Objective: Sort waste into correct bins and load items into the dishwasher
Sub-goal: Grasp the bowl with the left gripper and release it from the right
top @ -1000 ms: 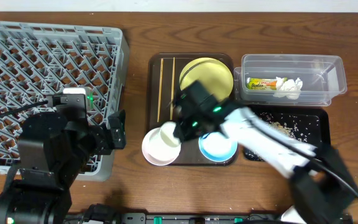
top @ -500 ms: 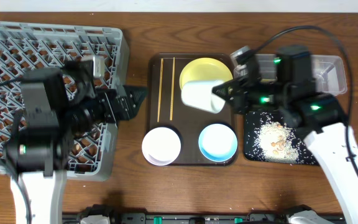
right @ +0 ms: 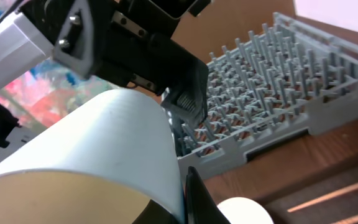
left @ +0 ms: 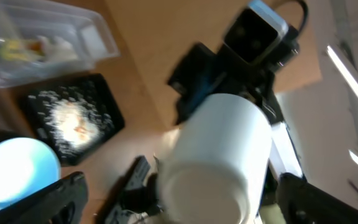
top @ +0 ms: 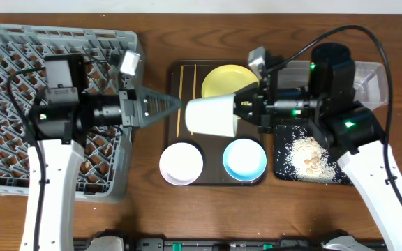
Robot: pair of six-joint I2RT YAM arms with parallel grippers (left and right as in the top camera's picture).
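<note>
My left gripper grabs the white cup-shaped bowl around its base next, opposite the bowl's held rim, to load it opening down in the rack.
My right gripper is shut on the rim of a white cup-shaped bowl and holds it sideways in the air above the brown tray; the grip also shows in the right wrist view. My left gripper is open, its tips just left of the bowl's base. In the left wrist view the bowl sits between the spread fingers. The yellow plate, light blue bowl and chopsticks lie on the tray. The grey dish rack is at the left.
A round white dish remains on the dark brown tray. The clear box holds the wrapper and tissue. The black tray with rice lies under my right arm.
My right gripper has carried the white bowl up, from over the white dish to above the tray's middle. My left gripper has reached right, off the rack, up to the bowl.
</note>
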